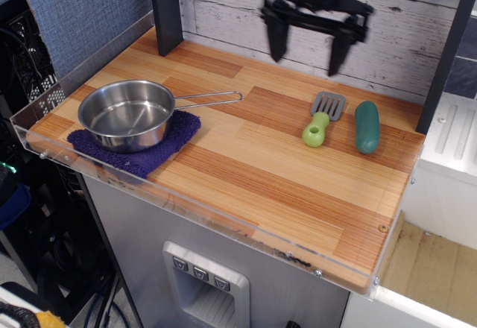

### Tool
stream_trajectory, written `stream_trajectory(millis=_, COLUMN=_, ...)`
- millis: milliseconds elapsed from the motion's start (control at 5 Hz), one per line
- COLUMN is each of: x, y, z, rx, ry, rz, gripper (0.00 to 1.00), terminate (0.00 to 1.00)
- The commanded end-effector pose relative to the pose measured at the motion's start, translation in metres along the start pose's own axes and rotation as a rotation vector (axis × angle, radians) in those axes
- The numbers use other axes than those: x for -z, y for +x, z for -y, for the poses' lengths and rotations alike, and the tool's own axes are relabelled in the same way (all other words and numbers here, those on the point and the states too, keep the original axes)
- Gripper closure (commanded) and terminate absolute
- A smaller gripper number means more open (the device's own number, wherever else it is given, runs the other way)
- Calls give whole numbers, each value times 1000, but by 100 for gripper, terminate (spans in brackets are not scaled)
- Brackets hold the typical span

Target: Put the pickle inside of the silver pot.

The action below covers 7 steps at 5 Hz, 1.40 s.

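Note:
My gripper takes hold of the pickle by its rounded middle (367,127) next, to put it inside the silver pot (127,114).
The dark teal-green pickle (367,127) lies on the wooden counter at the far right, next to a spatula. The silver pot (127,114) stands empty on a purple cloth (138,151) at the left, its wire handle pointing right. My gripper (307,54) hangs in the air at the back, above and left of the pickle, with its two black fingers spread wide and nothing between them.
A grey spatula with a lime-green handle (320,119) lies just left of the pickle. A clear acrylic rim (194,216) runs along the counter's front and left edges. A dark post (165,7) stands at the back left, another (446,52) at the right.

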<state>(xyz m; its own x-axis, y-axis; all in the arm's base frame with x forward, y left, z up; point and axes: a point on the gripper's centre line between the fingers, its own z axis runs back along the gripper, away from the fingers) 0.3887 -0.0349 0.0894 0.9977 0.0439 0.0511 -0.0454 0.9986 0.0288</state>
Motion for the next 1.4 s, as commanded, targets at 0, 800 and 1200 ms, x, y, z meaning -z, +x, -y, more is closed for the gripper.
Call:
stream_trajectory(millis=0, x=6, y=25, z=49, rx=22, ry=-14, rz=42, gripper=0, terminate=0)
stream_trajectory(millis=800, x=61, y=-8, z=63, rx=-50, ry=51, rz=-56, gripper=0, terminate=0)
stream_trajectory(millis=1200, x=71, y=-11, z=69, rx=-25, ry=71, rz=-36, gripper=100, terminate=0)
